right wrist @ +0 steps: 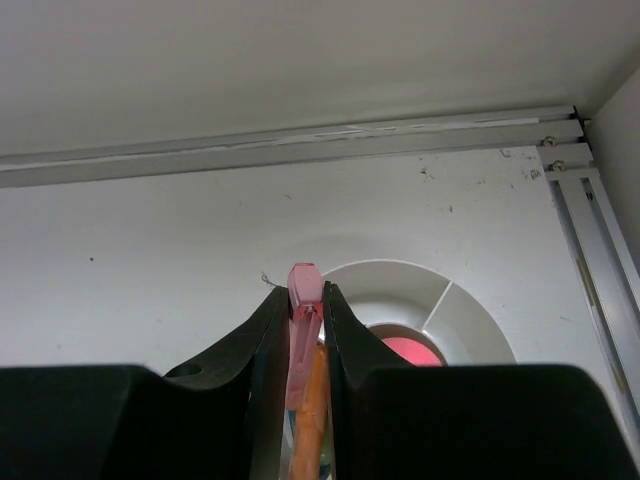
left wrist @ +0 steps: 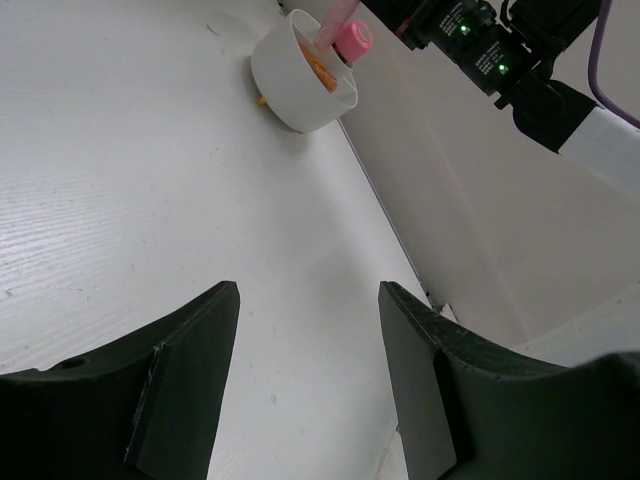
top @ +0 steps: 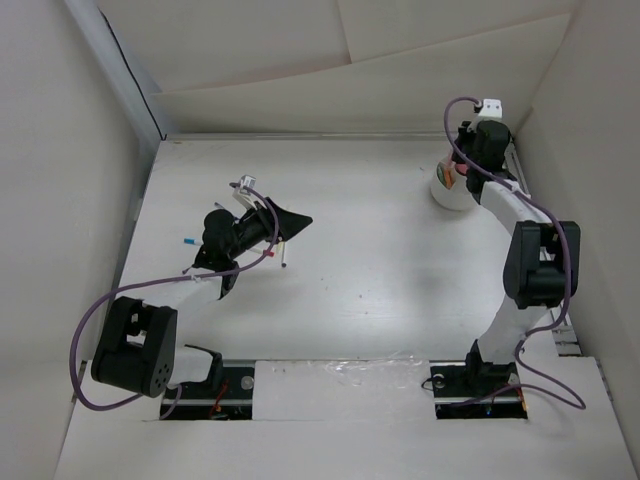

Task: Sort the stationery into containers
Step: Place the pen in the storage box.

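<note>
The thin pink pen has only its lower end at the opening of the orange pen's section of the cup, in line with it, so my right gripper should hold it until it is about 7 cm lower, and only then let go.
The round white cup point(right wrist: 452, 300) with inner dividers stands at the far right point(top: 445, 198). My right gripper point(right wrist: 306, 293) hangs over it and is shut on a thin pink pen point(right wrist: 304, 278), whose end pokes past the fingertips. An orange pen point(right wrist: 313, 405) lies in the cup under the jaws. A pink cap point(right wrist: 405, 350) shows in the centre compartment and in the left wrist view point(left wrist: 353, 38). My left gripper point(left wrist: 308, 290) is open and empty above the table at mid-left point(top: 293, 225). Thin pens point(top: 283, 256) lie under it. A small bluish piece point(top: 188, 241) lies further left.
White walls enclose the table on three sides. A metal rail point(right wrist: 300, 145) runs along the back wall behind the cup, and another rail point(right wrist: 590, 260) along the right wall. A small yellow bit point(left wrist: 261, 101) shows at the cup's base.
</note>
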`<state>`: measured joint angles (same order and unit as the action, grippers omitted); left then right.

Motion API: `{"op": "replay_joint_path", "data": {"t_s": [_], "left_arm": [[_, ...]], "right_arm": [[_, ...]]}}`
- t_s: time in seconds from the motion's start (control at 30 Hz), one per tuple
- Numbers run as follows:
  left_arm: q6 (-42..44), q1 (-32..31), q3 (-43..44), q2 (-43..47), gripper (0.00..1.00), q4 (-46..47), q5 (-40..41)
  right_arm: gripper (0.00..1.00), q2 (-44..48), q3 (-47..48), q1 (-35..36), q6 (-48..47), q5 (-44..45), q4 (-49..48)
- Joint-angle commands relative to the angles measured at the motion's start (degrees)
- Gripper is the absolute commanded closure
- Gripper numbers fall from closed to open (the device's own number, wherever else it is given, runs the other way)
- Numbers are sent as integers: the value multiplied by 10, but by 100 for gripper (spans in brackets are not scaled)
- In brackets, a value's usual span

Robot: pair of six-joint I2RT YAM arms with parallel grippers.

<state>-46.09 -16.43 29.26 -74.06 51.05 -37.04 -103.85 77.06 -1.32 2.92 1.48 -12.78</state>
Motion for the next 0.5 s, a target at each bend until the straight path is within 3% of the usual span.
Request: {"op": "replay_joint_path", "data": {"t_s": [0.0,0.27,0.47], "left_arm": [[10,-3,18,6,45,17,-11],[15,-3,18,6,45,12,-11],[15,-3,18,6,45,12,-11]], "right_arm": [[97,0,4,18,-38,41,-13],[97,-6,-2,39,-44,53,6],[97,-6,-12,65,-55,132,23]]}}
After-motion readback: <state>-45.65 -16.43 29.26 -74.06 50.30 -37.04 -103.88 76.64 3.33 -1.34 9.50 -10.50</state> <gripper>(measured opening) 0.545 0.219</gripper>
